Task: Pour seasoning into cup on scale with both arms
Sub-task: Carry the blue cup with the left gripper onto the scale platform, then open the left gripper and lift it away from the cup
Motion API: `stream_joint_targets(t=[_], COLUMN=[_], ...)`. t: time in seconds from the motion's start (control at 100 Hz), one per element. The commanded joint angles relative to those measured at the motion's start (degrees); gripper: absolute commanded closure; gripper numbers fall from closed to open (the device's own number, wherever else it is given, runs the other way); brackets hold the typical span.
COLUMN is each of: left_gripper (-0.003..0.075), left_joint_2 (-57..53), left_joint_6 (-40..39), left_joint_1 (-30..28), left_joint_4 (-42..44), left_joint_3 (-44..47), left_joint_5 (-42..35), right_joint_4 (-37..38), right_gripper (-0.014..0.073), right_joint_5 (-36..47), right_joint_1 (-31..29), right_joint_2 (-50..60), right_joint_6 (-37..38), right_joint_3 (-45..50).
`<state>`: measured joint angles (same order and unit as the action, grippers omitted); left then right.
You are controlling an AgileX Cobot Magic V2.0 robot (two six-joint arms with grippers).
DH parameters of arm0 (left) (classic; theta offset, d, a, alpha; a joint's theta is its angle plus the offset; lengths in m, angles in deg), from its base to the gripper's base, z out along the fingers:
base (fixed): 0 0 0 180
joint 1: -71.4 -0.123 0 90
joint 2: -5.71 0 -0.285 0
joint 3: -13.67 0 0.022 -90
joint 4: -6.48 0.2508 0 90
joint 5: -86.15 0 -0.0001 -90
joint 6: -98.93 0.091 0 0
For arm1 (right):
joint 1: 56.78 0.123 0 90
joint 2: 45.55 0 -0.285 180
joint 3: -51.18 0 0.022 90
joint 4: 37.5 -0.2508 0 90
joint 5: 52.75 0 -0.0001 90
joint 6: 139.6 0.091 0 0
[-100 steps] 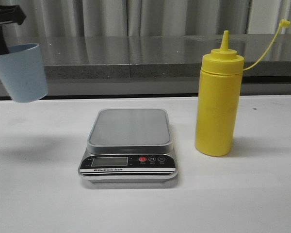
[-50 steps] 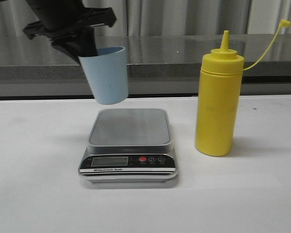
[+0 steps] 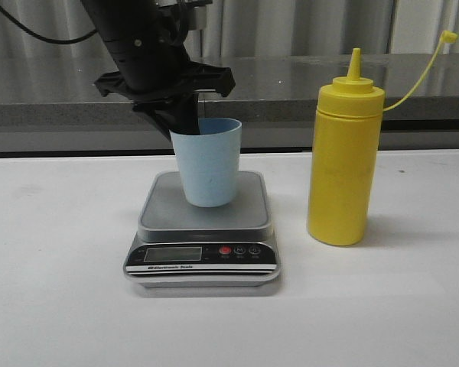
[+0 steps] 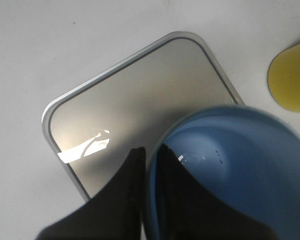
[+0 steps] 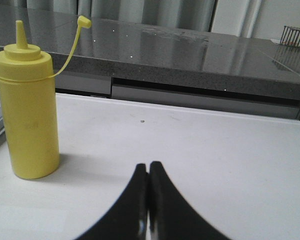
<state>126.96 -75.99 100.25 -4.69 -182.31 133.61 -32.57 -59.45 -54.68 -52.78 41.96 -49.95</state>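
The pale blue cup's base is at the scale's grey platform, inside the platform's edges, and the cup would stay there, so my left gripper should release it now.
The pale blue cup (image 3: 209, 164) is tilted slightly over the grey platform of the scale (image 3: 203, 229), its base at or just above the platform. My left gripper (image 3: 185, 122) comes down from above and is shut on the cup's rim, one finger inside and one outside. In the left wrist view the cup (image 4: 240, 165) fills the lower right, pinched by my left gripper (image 4: 151, 155) above the scale's platform (image 4: 140, 105). The yellow seasoning bottle (image 3: 344, 153) stands upright right of the scale, cap tethered off. My right gripper (image 5: 149, 167) is shut and empty, low over the table, with the bottle (image 5: 27, 107) off to its side.
A dark stone counter ledge (image 3: 291, 92) runs along the back behind the white table (image 3: 61, 306). The scale's black panel with LCD and red button (image 3: 225, 250) faces the front.
My left gripper has carried the cup from the far left, rightward and down, until it reached the scale's platform. The bottle has stayed in place.
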Motion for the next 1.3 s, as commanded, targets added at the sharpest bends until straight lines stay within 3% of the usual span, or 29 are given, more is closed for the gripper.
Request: stream_joint_targets(t=[0.0, 0.51, 0.6, 0.77, 0.84, 1.15, 1.29], left_gripper=[0.0738, 0.071, 0.0608, 0.0325, 0.0274, 0.0277, 0.0277], left_joint_2=[-2.57, -1.28, -1.28, -2.71, -3.57, -10.13, -14.87], left_joint_6=[-0.22, -0.22, -0.22, -0.35, -0.35, -0.35, -0.35], left_joint_1=[0.44, 0.44, 0.44, 0.44, 0.44, -0.84, -2.52], left_joint_4=[-0.15, 0.07, 0.07, 0.07, -0.14, -0.17, 0.05], left_joint_3=[-2.01, -2.24, -3.14, -4.13, -4.13, -3.46, 0.39], left_joint_5=[-1.97, -1.39, -0.77, -0.28, -0.28, 0.88, -2.82], right_joint_4=[0.16, 0.16, 0.16, 0.16, 0.16, 0.16, 0.16], right_gripper=[0.066, 0.066, 0.066, 0.066, 0.066, 0.066, 0.066], right_joint_5=[4.68, 4.68, 4.68, 4.68, 4.68, 4.68, 4.68], right_joint_1=[-0.38, -0.38, -0.38, -0.38, -0.38, -0.38, -0.38], right_joint_2=[0.8, 0.8, 0.8, 0.8, 0.8, 0.8, 0.8], right_joint_6=[-0.38, -0.38, -0.38, -0.38, -0.38, -0.38, -0.38], right_joint_3=[-0.01, -0.01, -0.01, -0.01, -0.01, -0.01, -0.01])
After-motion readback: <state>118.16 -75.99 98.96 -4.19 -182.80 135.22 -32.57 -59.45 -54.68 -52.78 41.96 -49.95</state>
